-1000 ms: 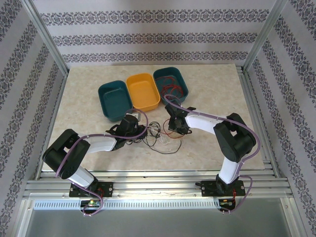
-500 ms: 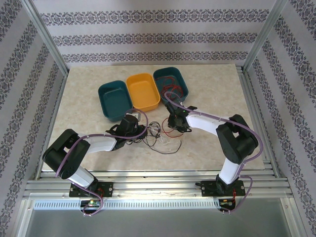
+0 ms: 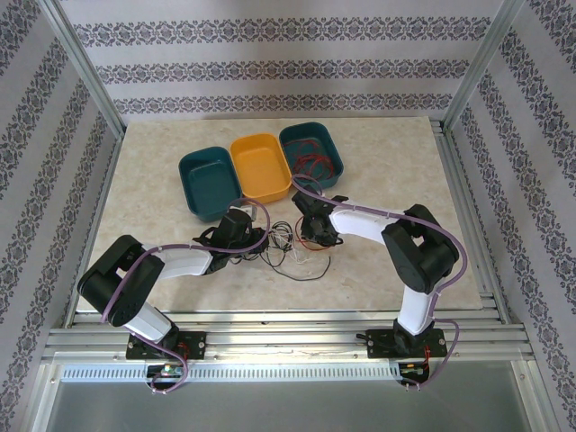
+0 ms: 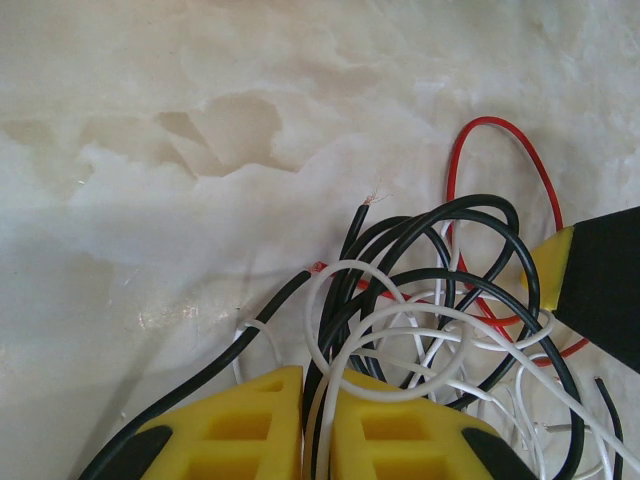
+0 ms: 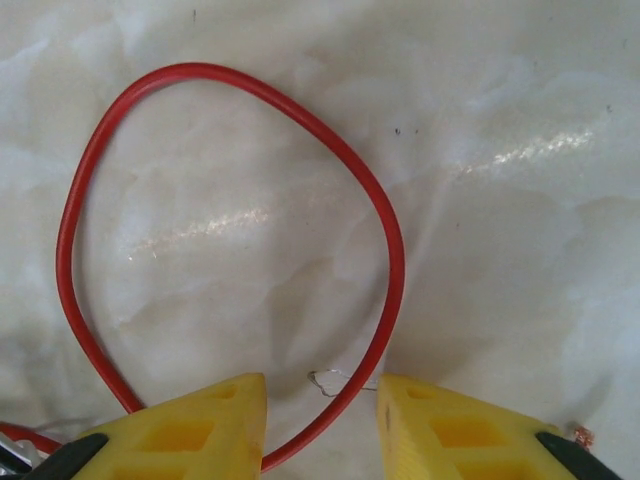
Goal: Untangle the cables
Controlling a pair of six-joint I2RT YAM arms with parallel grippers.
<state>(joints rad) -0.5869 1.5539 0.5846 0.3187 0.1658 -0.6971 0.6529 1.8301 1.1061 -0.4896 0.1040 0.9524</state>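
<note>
The robot's right gripper will next grab the red cable by its loop beyond the black and white pieces of cable, so that it untangles the red cable alone.
The cables (image 3: 290, 250) lie in a knot of black, white and red wires on the table between the two arms. My left gripper (image 3: 249, 238) sits at the knot's left edge. In the left wrist view, my left gripper (image 4: 316, 405) is shut on black and white strands, which run out between its yellow fingers. A red loop (image 4: 497, 120) arches beyond them. My right gripper (image 3: 311, 230) is at the knot's upper right. In its wrist view, my right gripper (image 5: 322, 405) is open, low over the table. A red cable (image 5: 395, 235) passes between its fingers without being pinched.
Three oval trays stand at the back: a teal one (image 3: 208, 183), a yellow one (image 3: 261, 166) and a second teal one (image 3: 312, 153) holding red cables. The right gripper's finger (image 4: 600, 290) shows at the right of the left wrist view. Bare marble lies to the left.
The right arm has shifted slightly left, bringing its gripper closer over the knot. The left arm and its hold on the strands are unchanged.
</note>
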